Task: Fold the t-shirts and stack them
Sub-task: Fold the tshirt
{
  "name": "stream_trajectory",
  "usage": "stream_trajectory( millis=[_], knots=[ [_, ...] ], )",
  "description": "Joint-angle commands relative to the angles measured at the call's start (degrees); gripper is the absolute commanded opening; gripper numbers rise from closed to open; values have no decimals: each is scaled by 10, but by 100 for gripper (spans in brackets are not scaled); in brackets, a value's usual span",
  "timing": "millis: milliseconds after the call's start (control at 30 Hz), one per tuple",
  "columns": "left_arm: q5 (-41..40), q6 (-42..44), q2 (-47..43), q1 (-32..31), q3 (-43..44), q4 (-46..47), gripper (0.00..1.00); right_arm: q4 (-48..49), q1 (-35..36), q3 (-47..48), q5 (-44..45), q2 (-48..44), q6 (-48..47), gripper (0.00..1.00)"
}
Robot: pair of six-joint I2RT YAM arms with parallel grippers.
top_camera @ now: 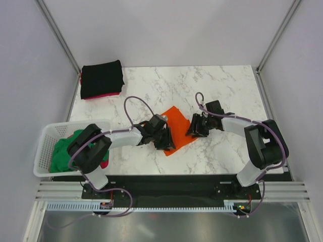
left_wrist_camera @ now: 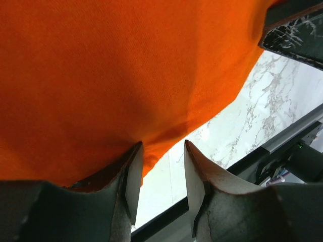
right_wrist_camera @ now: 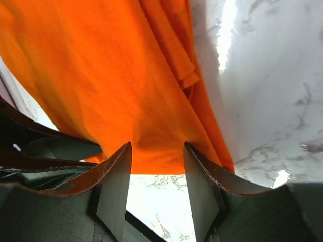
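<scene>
My left gripper grabs the folded orange t-shirt point(top_camera: 169, 152) point(left_wrist_camera: 158, 154) by its far left corner next, leaving the t-shirt's body free to lay onto the stack.
A bright orange t-shirt point(top_camera: 177, 121) lies folded on the marble table, between my two grippers. My left gripper point(top_camera: 162, 139) is at its near left edge. In the left wrist view its jaws stand apart point(left_wrist_camera: 161, 147), and the orange cloth point(left_wrist_camera: 126, 65) reaches to the tips, mostly by the left finger. My right gripper point(top_camera: 194, 130) is at the shirt's right edge with its jaws also apart point(right_wrist_camera: 157, 146). The orange hem point(right_wrist_camera: 116, 75) lies between its fingertips. A folded black t-shirt point(top_camera: 102, 78) lies on a pink-red one at the far left. A green t-shirt point(top_camera: 68, 148) is in the basket.
The white lattice basket point(top_camera: 46, 138) stands at the near left edge of the table. The marble table point(top_camera: 227, 91) is bounded by grey walls with metal rails. The right gripper's dark finger point(left_wrist_camera: 298, 30) shows at the top right of the left wrist view.
</scene>
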Motion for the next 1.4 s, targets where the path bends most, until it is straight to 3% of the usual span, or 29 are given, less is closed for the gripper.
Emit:
stream_trajectory(
  millis=[0, 267, 433, 567, 700, 800, 833, 900, 1100, 1367],
  knots=[
    [0, 2, -1, -1, -31, 30, 45, 4, -18, -45, 58, -10, -42, 54],
    [-45, 97, -40, -1, -3, -94, 43, -40, -21, -127, 103, -107, -10, 52],
    [-66, 57, -163, -1, 22, -137, 46, -135, -21, -62, 153, -179, -35, 57],
    [-137, 66, -238, 2, 47, -166, 54, -188, -20, -4, 133, -212, -49, 64],
    [-185, 51, -255, 41, 20, -159, 78, -232, -20, 28, 131, -259, -58, 66],
    [-114, 29, -241, 122, -30, -96, 80, -254, -21, 20, 129, -296, -63, 67],
    [-38, 26, -237, 161, -48, -59, 79, -262, -20, 17, 126, -303, -63, 67],
    [-3, 15, -221, 182, -90, 48, 80, -263, -20, 2, 108, -322, -62, 68],
    [-7, 34, -134, 198, -58, 115, 79, -268, -20, -33, 91, -357, -66, 67],
    [-2, -5, -45, 203, -63, 184, 75, -268, -20, -38, 80, -357, -72, 66]
  ],
)
